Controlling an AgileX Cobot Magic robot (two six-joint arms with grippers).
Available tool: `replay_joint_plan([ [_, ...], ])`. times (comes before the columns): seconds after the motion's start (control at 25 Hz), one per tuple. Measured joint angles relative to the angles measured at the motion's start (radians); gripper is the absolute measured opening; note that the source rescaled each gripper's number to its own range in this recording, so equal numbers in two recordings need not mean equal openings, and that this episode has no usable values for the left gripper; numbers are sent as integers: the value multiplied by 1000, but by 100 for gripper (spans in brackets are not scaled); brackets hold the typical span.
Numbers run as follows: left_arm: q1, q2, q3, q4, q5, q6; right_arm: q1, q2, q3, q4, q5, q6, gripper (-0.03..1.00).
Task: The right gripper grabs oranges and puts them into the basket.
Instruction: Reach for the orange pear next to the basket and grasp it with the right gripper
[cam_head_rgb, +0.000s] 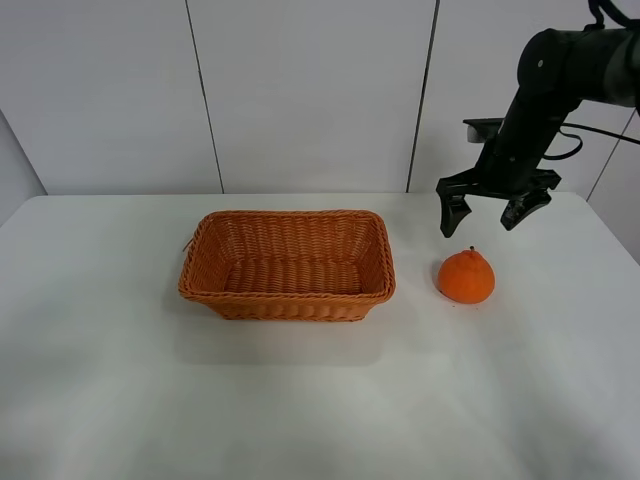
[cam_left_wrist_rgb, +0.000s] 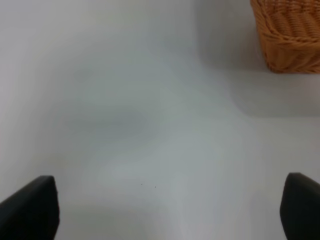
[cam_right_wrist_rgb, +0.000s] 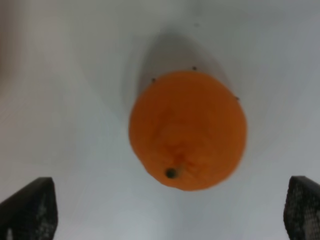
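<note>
My right gripper grabs the orange (cam_head_rgb: 465, 277) by its rounded body next, to put it into the wicker basket.
A bright orange (cam_head_rgb: 465, 277) with a raised neck and dark stem sits on the white table, just right of the wicker basket (cam_head_rgb: 287, 290), which holds nothing. My right gripper (cam_head_rgb: 487, 215) hangs open right above the orange, not touching it. In the right wrist view the orange (cam_right_wrist_rgb: 188, 130) lies centred between the two wide-apart fingertips (cam_right_wrist_rgb: 30, 210). My left gripper (cam_left_wrist_rgb: 170, 212) is open over bare table, with a corner of the basket (cam_left_wrist_rgb: 290, 35) in its view. The left arm does not show in the exterior view.
The white table (cam_head_rgb: 300, 400) stretches wide in front of and to the left of the basket. A panelled white wall (cam_head_rgb: 300, 90) stands behind the table's back edge.
</note>
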Motion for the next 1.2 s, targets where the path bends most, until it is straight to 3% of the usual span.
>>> replay_joint_plan([
  [0.28,0,0,0,0,0,0,15,57,0,-51,-69,48,100],
  [1.2,0,0,0,0,0,0,15,261,0,-88,-74,98,100],
])
